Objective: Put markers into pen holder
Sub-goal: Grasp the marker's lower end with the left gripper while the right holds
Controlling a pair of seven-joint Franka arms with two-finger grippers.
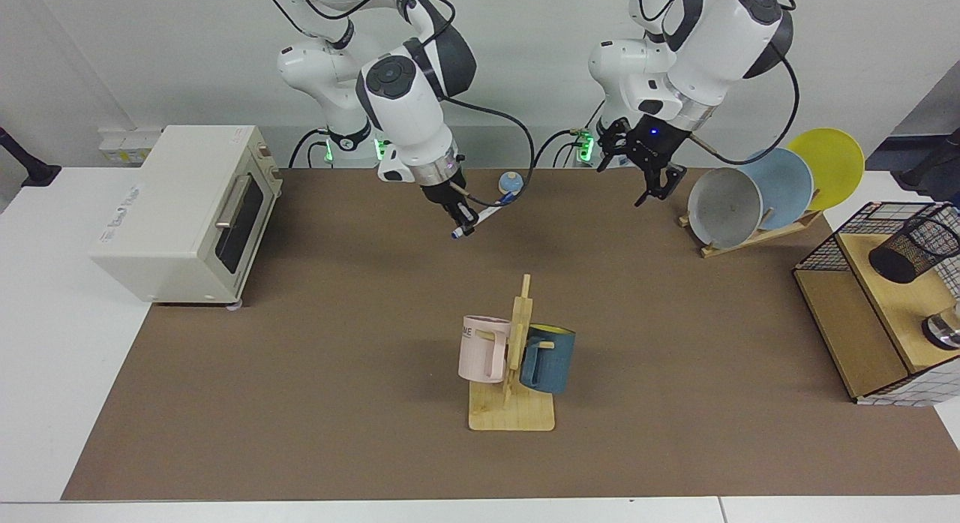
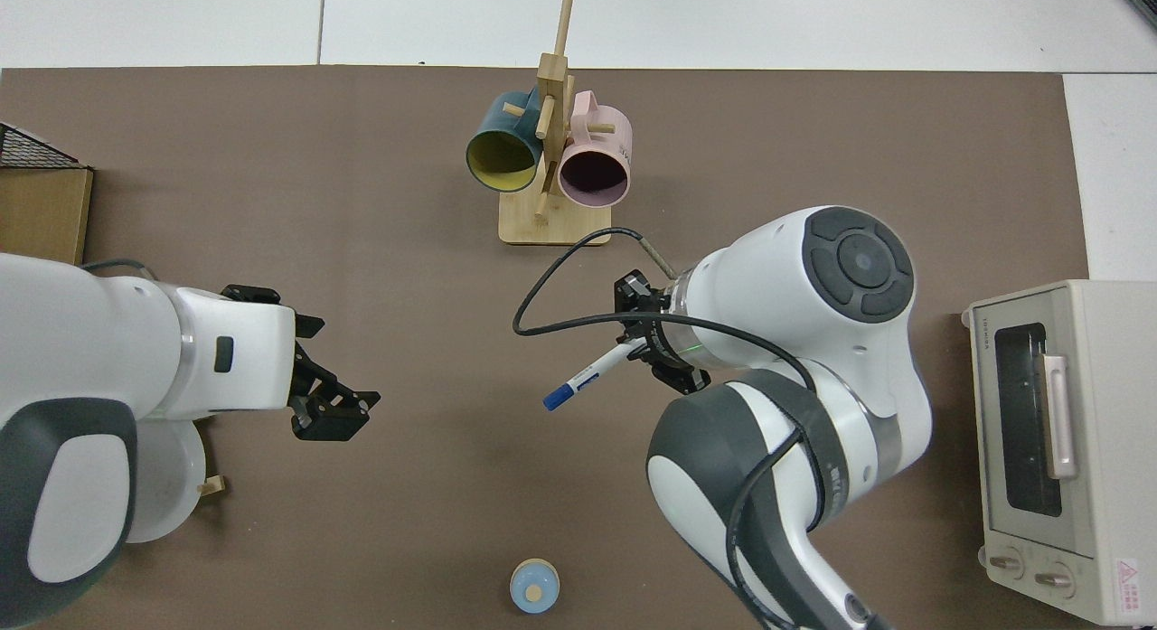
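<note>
My left gripper grabs the marker by its free lower end point(image 1: 508, 198) next, since my right gripper's fingers cover the marker near its other end.
The slim white marker point(image 1: 486, 215) with blue ends hangs slanted above the back middle of the mat. My right gripper point(image 1: 463, 221) is shut on it near one end. From above, the marker point(image 2: 587, 374) sticks out of the right gripper point(image 2: 644, 343) towards the other arm. My left gripper point(image 1: 658, 185) is open and holds nothing, hovering in the air beside the plate rack; in the top view the left gripper point(image 2: 333, 415) points at the marker across a wide gap. The pen holder point(image 1: 913, 249), a black mesh cup, stands upright on the wooden shelf at the right side; the top view does not show it.
A mug tree point(image 1: 514, 362) with a pink and a blue mug stands mid-table. A toaster oven point(image 1: 187, 208), a blue bell point(image 1: 511, 183) and a plate rack point(image 1: 757, 200) ring the mat. A wire grid basket point(image 1: 825, 249) surrounds the shelf, which also bears a shiny metal object point(image 1: 945, 332).
</note>
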